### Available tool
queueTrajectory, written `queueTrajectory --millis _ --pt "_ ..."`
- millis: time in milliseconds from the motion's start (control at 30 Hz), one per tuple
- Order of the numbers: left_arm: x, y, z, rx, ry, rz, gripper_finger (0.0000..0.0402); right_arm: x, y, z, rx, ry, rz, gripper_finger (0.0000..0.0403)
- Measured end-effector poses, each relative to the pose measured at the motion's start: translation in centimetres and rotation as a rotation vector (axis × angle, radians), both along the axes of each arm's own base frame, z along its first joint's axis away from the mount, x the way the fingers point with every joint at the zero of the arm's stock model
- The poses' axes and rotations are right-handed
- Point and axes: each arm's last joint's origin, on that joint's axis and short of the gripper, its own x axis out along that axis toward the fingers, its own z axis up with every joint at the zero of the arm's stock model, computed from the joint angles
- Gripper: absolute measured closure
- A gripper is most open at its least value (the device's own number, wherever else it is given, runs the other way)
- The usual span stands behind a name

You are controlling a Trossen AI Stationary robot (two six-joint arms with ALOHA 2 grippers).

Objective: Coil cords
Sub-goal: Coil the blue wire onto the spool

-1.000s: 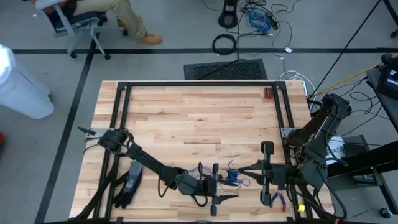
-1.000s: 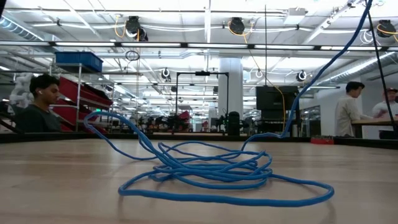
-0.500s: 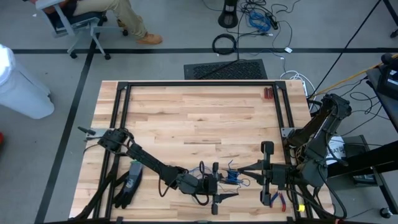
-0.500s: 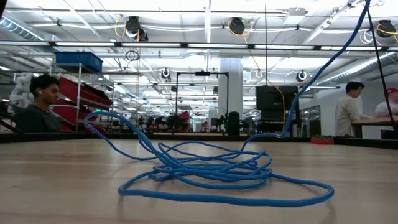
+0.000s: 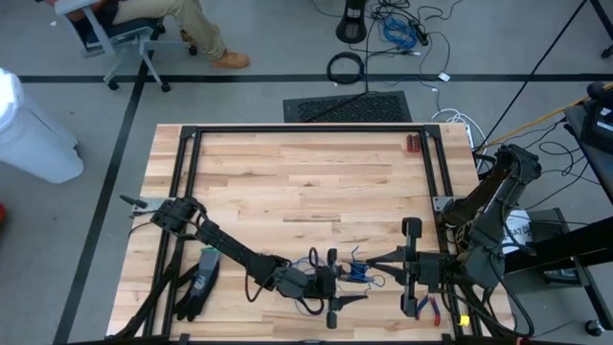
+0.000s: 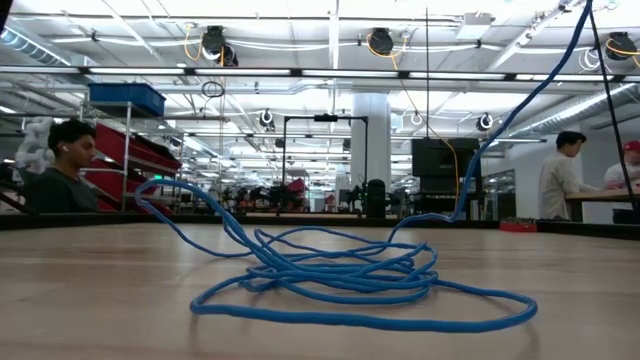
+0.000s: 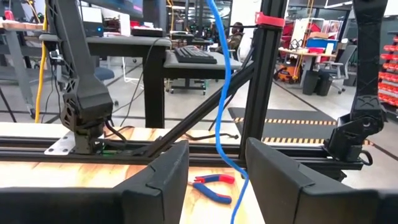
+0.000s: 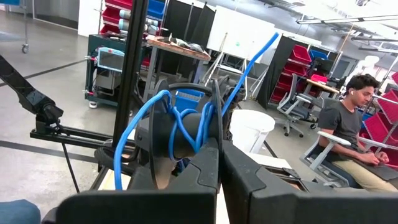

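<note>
My left gripper should next grab the blue cord by its loose piece (image 7: 219, 137) to wind the rest of the cord into the coil.
The blue cord (image 6: 340, 275) lies in a loose pile on the table near its front edge, and one strand (image 6: 560, 50) rises from it up and to the right. In the high view the cord (image 5: 358, 273) sits between my two grippers. My left gripper (image 5: 330, 285) stands open and level, with a strand (image 7: 225, 124) running down across the gap between its fingers. My right gripper (image 5: 375, 259) faces it from the table's right, shut on the rim of a black spool wound with the cord. No gripper shows in the low view. A black spool has loops of the cord (image 8: 134, 134) wound around it, as the right wrist view shows; my left gripper does not pinch them. My right gripper pinches the rim of the black spool (image 8: 210, 127) between its shut fingers, coming level from the table's right. A strand runs slack from the spool there to the loose pile on the table.
Red-handled pliers (image 5: 424, 307) lie at the front right, by the frame rail (image 7: 273, 93). A black glove (image 5: 198, 283) lies at the front left. A small red thing (image 5: 413, 145) sits at the far right corner. Bare wood (image 5: 306, 182) stretches toward the far edge.
</note>
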Motion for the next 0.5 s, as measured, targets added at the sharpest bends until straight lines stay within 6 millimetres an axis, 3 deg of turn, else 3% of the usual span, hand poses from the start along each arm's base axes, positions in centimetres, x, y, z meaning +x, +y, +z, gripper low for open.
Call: queueTrajectory --millis 300,500 --pt "0.07 0.13 -0.07 0.003 0.007 0.003 0.0299 0.00 0.00 0.00 0.000 0.000 0.000 0.0403" --pt "0.07 0.12 -0.22 0.012 0.022 0.003 0.0383 -0.01 0.01 0.00 0.000 0.000 0.001 0.0403"
